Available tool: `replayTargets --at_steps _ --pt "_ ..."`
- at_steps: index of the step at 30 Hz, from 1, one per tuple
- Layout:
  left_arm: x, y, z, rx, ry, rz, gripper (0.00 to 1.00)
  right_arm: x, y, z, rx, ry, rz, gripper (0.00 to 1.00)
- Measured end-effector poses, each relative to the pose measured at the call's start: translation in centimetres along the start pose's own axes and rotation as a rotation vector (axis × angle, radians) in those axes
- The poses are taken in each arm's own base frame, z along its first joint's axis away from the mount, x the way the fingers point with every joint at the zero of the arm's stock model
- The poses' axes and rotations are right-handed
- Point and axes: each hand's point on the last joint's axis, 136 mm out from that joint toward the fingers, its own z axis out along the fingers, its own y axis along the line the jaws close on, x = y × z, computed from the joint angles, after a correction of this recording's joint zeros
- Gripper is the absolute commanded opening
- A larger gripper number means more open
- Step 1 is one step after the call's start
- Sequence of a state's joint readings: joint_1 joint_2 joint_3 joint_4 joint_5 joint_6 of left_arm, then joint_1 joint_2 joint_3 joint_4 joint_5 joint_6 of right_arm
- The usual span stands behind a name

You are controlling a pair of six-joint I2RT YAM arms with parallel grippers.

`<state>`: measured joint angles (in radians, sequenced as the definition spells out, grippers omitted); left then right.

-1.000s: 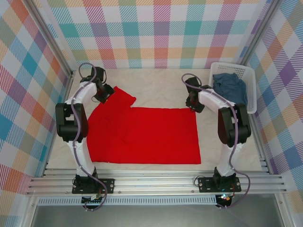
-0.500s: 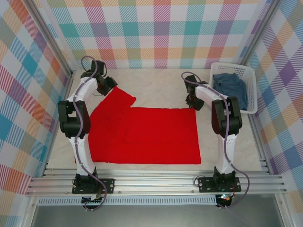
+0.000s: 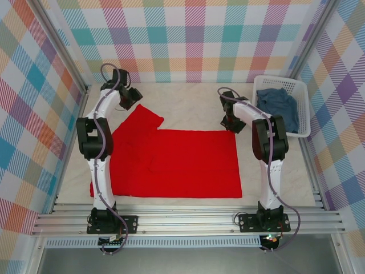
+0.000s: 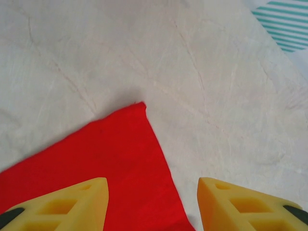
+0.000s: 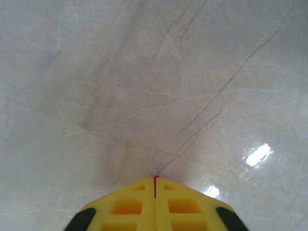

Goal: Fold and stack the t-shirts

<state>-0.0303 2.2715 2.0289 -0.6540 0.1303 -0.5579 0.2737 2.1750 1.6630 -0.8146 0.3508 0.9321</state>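
Note:
I need to grab the red t-shirt's sleeve near its tip with my left gripper next, so that both grippers can fold that side of the t-shirt over the body.
The red t-shirt lies spread flat on the pale table, plain side up, one sleeve pointing to the back left. My left gripper hovers open over that sleeve's tip; its yellow fingers straddle the sleeve's right edge, and I cannot tell whether they touch it. My right gripper is at the shirt's back right corner, shut, with a thin red sliver of cloth pinched between its fingertips. The blue-grey t-shirt lies crumpled in the white basket.
The white lattice basket stands at the back right against the plaid wall. Bare pale table runs behind the shirt between the two grippers. Plaid walls enclose the left, back and right sides.
The right gripper's fingers closed on the shirt's back right corner. The left gripper moved farther back along the sleeve to its tip and stayed open.

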Motion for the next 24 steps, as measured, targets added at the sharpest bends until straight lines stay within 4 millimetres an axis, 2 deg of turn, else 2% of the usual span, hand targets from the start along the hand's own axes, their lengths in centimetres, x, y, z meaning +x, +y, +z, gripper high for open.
replayTargets --at_steps 3,10,14,17,20,24 --pt "-1.2 0.0 1.2 -0.018 -0.035 0.022 0.52 0.0 0.0 -0.1 0.003 0.004 -0.002 0.00" --pt "-2.5 1.0 4.9 -0.107 -0.085 0.077 0.50 0.4 -0.1 -0.1 0.003 0.024 -0.005 0.00" --pt "-1.8 1.8 7.1 -0.149 -0.076 0.105 0.46 0.6 0.1 -0.1 -0.005 0.034 -0.005 0.00" --pt "-1.1 1.7 8.4 -0.159 -0.066 0.135 0.45 0.8 0.1 -0.1 -0.010 0.042 -0.005 0.00" --pt "-0.8 1.4 8.6 -0.172 -0.072 0.158 0.45 0.9 0.1 -0.1 -0.013 0.050 -0.005 0.00" --pt "-0.1 0.6 8.7 -0.169 -0.063 0.183 0.34 1.1 0.2 0.0 -0.015 0.056 -0.006 0.00"
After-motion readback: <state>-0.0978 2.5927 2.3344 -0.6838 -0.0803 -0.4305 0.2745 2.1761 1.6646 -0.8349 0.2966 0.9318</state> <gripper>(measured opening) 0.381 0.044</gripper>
